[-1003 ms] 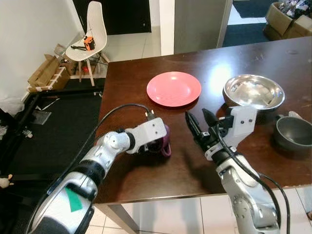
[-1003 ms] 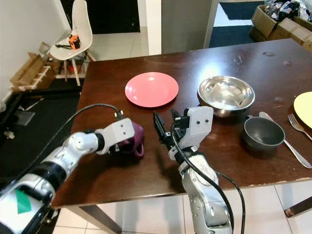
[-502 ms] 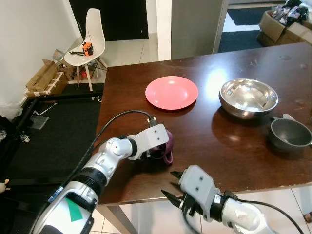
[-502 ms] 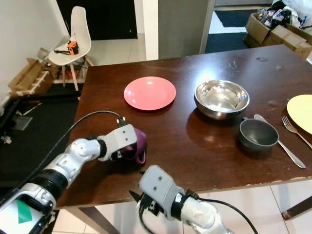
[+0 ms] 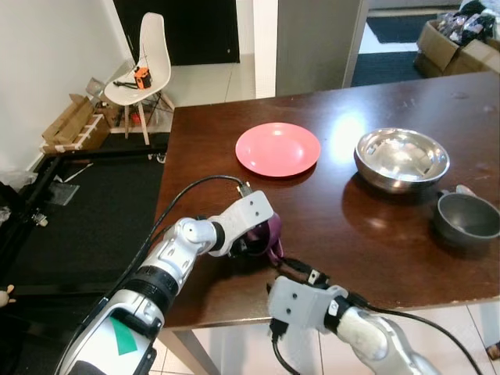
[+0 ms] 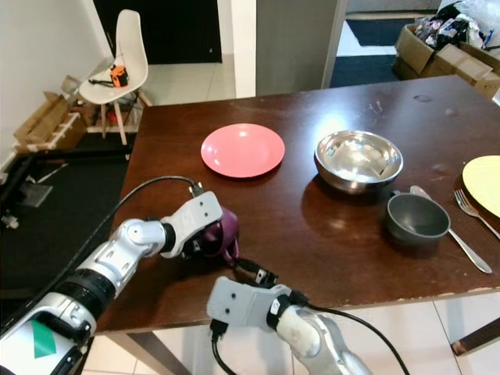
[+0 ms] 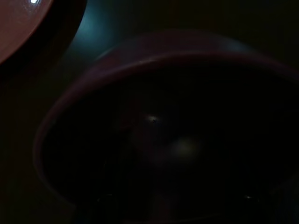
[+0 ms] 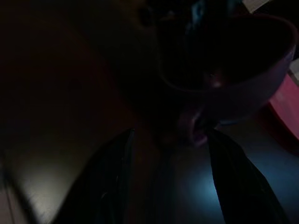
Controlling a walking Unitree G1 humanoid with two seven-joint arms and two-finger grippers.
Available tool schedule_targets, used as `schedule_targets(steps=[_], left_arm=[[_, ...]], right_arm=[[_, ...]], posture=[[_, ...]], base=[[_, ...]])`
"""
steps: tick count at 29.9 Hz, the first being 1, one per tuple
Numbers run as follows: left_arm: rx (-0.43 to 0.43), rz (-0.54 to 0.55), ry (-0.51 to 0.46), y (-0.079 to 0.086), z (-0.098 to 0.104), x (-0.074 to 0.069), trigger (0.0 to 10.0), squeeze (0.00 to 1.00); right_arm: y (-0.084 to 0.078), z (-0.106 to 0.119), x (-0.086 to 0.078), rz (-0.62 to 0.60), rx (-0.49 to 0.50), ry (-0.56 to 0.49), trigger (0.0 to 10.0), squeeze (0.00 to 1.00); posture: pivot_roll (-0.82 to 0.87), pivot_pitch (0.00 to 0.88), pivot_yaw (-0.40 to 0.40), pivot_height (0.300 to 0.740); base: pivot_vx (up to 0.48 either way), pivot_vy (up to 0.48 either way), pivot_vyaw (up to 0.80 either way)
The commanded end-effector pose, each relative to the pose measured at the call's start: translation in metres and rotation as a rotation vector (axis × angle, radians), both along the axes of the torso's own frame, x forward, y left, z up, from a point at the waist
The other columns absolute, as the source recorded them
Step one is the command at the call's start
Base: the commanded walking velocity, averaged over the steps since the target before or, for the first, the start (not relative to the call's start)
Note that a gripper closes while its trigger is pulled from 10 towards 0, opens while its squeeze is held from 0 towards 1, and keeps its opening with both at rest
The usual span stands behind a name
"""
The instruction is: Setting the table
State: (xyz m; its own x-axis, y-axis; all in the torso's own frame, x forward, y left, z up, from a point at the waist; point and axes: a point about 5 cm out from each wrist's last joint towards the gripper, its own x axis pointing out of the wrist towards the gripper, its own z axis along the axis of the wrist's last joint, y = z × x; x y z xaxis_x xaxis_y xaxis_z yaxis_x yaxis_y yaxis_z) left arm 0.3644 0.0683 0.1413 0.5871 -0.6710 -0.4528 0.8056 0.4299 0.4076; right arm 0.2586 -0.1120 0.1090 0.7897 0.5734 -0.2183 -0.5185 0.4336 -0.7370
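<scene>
My right gripper grips the mug by its handle [image 5: 276,250] [image 8: 195,128] next, as it sticks out free while my left gripper stays spread open inside the mug.
A purple mug [image 5: 269,232] lies tipped on the dark wooden table [image 5: 203,156] near its front left. My left gripper [image 5: 251,234] is in the mug's mouth and spread open inside it; the left wrist view looks straight into the mug's dark inside [image 7: 177,149]. My right gripper [image 8: 170,133] comes up from the table's front edge, open, its fingers [image 8: 112,177] pointing at the mug's handle [image 8: 196,128] and close to it. A pink plate [image 5: 277,148] sits further back on the table.
A steel bowl [image 5: 402,156] and a grey cup [image 5: 467,219] stand at the right. A spoon [image 6: 461,242], a fork [image 6: 475,209] and a yellow plate [image 6: 484,180] lie at the far right edge. A white chair [image 5: 147,62] stands beyond the table's left.
My right arm dropped from above the table's middle to the front edge, then swung in so its open fingers point at the mug's handle. The left gripper stayed on the mug.
</scene>
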Motion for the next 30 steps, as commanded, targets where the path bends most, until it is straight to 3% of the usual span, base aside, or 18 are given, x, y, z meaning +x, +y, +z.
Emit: schedule_targets(steps=[1, 8, 11, 14, 18, 20, 21, 22, 30], left_arm=[[0.028, 0.022, 0.06, 0.01, -0.013, -0.004, 10.0, 0.0], [0.023, 0.004, 0.066, 0.01, -0.011, -0.007, 10.0, 0.0], [0.022, 0.002, 0.066, 0.01, -0.01, -0.007, 10.0, 0.0], [0.019, -0.014, 0.068, 0.009, -0.008, -0.01, 10.0, 0.0], [0.018, -0.033, 0.076, 0.008, -0.009, -0.013, 10.0, 0.0], [0.017, -0.047, 0.081, 0.006, -0.009, -0.015, 10.0, 0.0], [0.017, -0.051, 0.083, 0.006, -0.008, -0.016, 10.0, 0.0], [0.016, -0.053, 0.083, 0.006, -0.008, -0.017, 10.0, 0.0], [0.016, -0.043, 0.081, 0.005, -0.007, -0.016, 10.0, 0.0]], right_arm=[[0.003, -0.008, 0.007, -0.032, 0.009, -0.023, 10.0, 0.0], [0.007, -0.025, 0.026, -0.124, -0.002, -0.089, 10.0, 0.0], [0.009, -0.028, 0.028, -0.124, 0.005, -0.09, 10.0, 0.0], [0.021, -0.031, 0.03, -0.088, 0.092, -0.079, 10.0, 0.0], [0.029, -0.032, 0.031, -0.043, 0.107, -0.093, 9.8, 0.0], [0.032, -0.034, 0.033, -0.025, 0.083, -0.11, 4.2, 0.0], [0.033, -0.034, 0.033, -0.018, 0.079, -0.116, 2.6, 0.0], [0.034, -0.034, 0.034, -0.008, 0.076, -0.129, 0.0, 0.0], [0.037, -0.028, 0.035, 0.036, 0.105, -0.19, 0.0, 0.0]], posture=[[-0.06, 0.049, 0.17, 0.74], [-0.05, 0.044, 0.168, 0.74], [-0.04, 0.043, 0.167, 0.74], [-0.04, 0.041, 0.167, 0.74], [-0.03, 0.04, 0.167, 0.74], [-0.03, 0.039, 0.167, 0.74], [-0.03, 0.039, 0.167, 0.74], [-0.03, 0.039, 0.166, 0.74], [-0.03, 0.037, 0.166, 0.74]], base=[[0.0, 0.0, 0.0], [0.0, 0.0, 0.0], [0.0, 0.0, 0.0], [0.0, 0.0, 0.0], [0.0, 0.0, 0.0], [0.0, 0.0, 0.0], [0.0, 0.0, 0.0], [0.0, 0.0, 0.0], [0.0, 0.0, 0.0]])
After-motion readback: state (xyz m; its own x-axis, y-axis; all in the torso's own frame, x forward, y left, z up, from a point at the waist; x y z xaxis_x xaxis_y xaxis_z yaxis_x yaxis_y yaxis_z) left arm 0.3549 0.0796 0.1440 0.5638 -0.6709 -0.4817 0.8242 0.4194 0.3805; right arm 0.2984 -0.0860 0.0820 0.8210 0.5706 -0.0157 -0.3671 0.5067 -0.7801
